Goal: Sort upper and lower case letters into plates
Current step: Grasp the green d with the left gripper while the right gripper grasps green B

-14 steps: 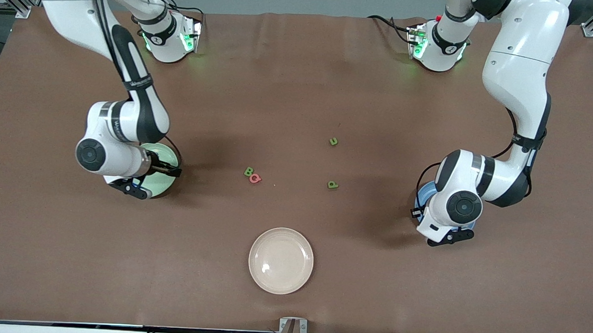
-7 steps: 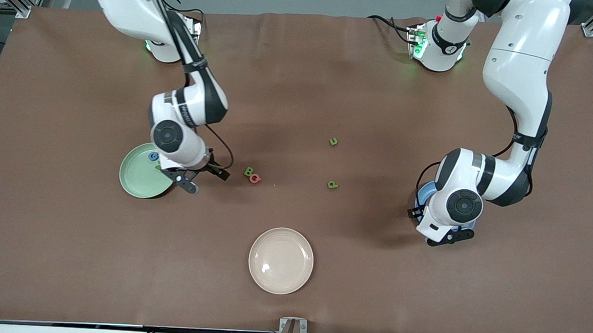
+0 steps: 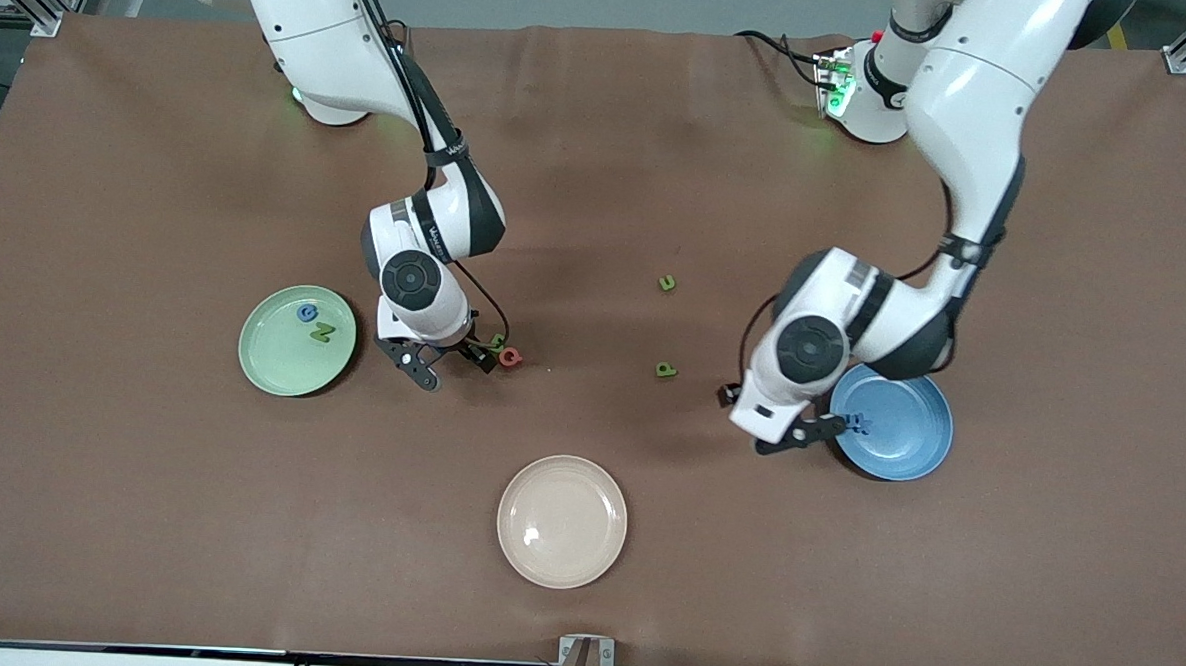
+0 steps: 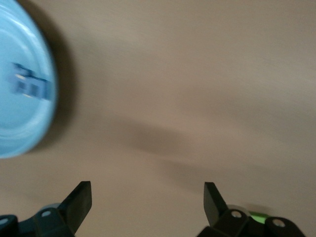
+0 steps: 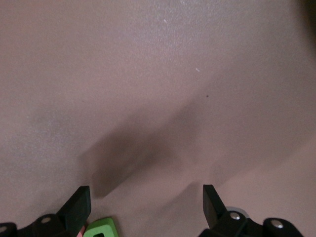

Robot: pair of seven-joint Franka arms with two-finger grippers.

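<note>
Next, my right gripper should grab the mid-table green letter by its straight spine and rounded lobe (image 3: 498,341) to sort it onto the mint green plate (image 3: 272,359).
The mint green plate (image 3: 272,359) holds a blue letter (image 3: 307,313) and a green letter (image 3: 323,332). The blue plate (image 3: 904,432) holds a blue letter (image 3: 857,421), which also shows in the left wrist view (image 4: 30,85). A green letter (image 3: 497,343) and a red-pink letter (image 3: 511,357) touch mid-table. Two green letters (image 3: 667,283) (image 3: 665,370) lie apart toward the left arm's end. My right gripper (image 3: 452,363) is open and empty, low beside the green and red-pink pair; the green one shows by one finger (image 5: 101,228). My left gripper (image 3: 774,413) is open and empty beside the blue plate (image 4: 19,98).
A cream-beige plate (image 3: 562,521) sits empty nearer the front camera, mid-table. Brown cloth covers the table. The two arm bases stand along the table edge farthest from the camera.
My right gripper swung from over the green plate to the green and red-pink pair. My left gripper moved off the blue plate toward the table's middle, uncovering the plate.
</note>
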